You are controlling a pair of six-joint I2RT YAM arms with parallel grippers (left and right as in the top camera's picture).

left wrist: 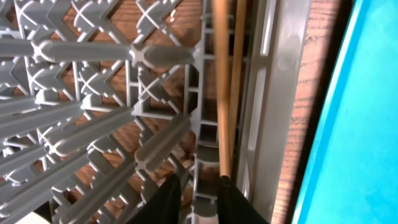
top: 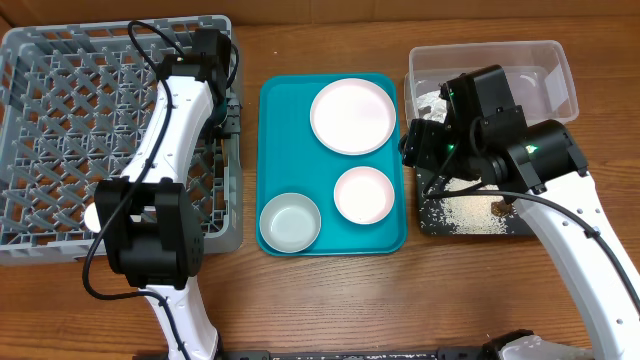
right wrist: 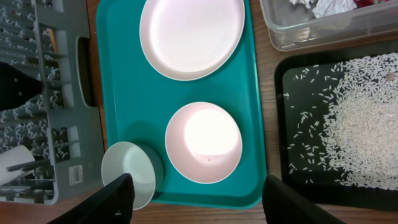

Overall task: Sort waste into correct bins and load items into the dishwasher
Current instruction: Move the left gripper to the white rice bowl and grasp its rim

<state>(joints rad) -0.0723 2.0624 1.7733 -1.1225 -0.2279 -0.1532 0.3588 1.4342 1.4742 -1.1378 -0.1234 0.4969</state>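
The small pink bowl (top: 363, 194) needs to go tilted into the dishwasher, so my left gripper should next grab the bowl's rim on the side that faces the rack.
Two wooden chopsticks (left wrist: 225, 93) lie along the right edge channel of the grey dishwasher rack (top: 60, 120). My left gripper (left wrist: 199, 193) hovers over that edge (top: 228, 115), fingers slightly apart with nothing between them; the chopsticks' ends sit just beyond its right finger. On the teal tray (top: 285, 150) are a large pink plate (top: 352, 116), a small pink bowl (top: 363, 194) and a pale green bowl (top: 290, 221). My right gripper (right wrist: 199, 202) is wide open and empty above the tray's right side (top: 415, 145).
A clear plastic bin (top: 560, 60) with crumpled waste stands at the back right. A black tray (top: 470, 225) strewn with rice grains (right wrist: 367, 130) lies in front of it. A white cup (top: 95, 215) sits in the rack's front part.
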